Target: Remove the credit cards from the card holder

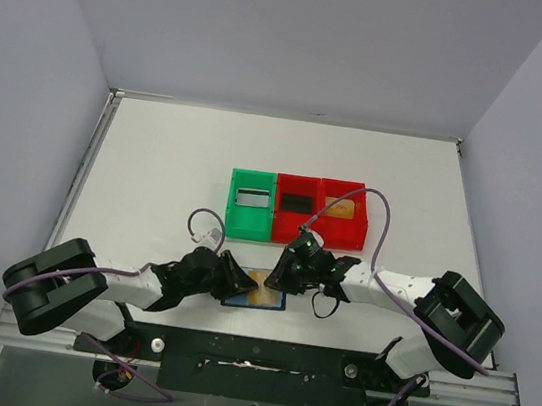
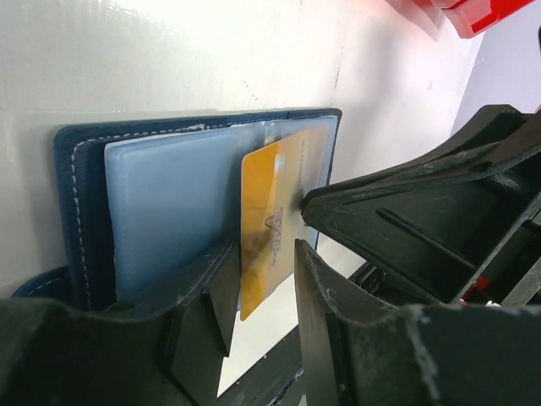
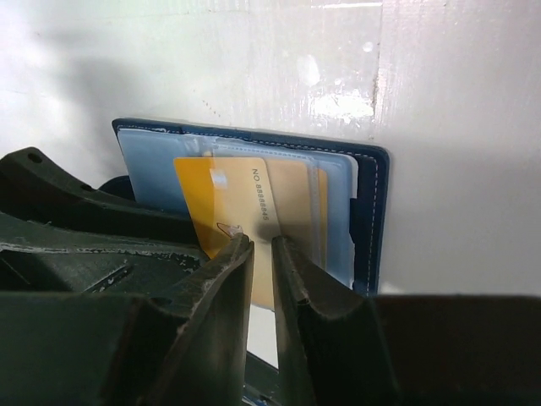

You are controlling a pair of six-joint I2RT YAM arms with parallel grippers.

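Observation:
I should next grab the gold card by its raised edge [image 1: 252,288] [image 2: 248,262] with my left gripper. Then I can pull it out of the card holder.
The dark blue card holder [image 1: 240,301] lies open on the table at the near edge, between my two grippers. A gold credit card [image 1: 262,284] sticks halfway out of its blue-grey pocket. In the left wrist view, my left gripper [image 2: 264,252] is open, its jaws on either side of the card [image 2: 269,220], with one finger resting on the holder [image 2: 84,211]. In the right wrist view, my right gripper [image 3: 262,245] is nearly shut, its tips pressing on the card [image 3: 228,199] lying on the holder [image 3: 372,211]. In the top view the left gripper [image 1: 233,274] and right gripper [image 1: 281,277] almost meet.
A green bin [image 1: 230,220] and two red bins [image 1: 294,228] [image 1: 359,225] stand in a row just beyond the holder. They hold a greyish card [image 1: 250,198], a black card [image 1: 296,203] and a tan card [image 1: 342,209]. The table's metal front rail runs just in front of the holder.

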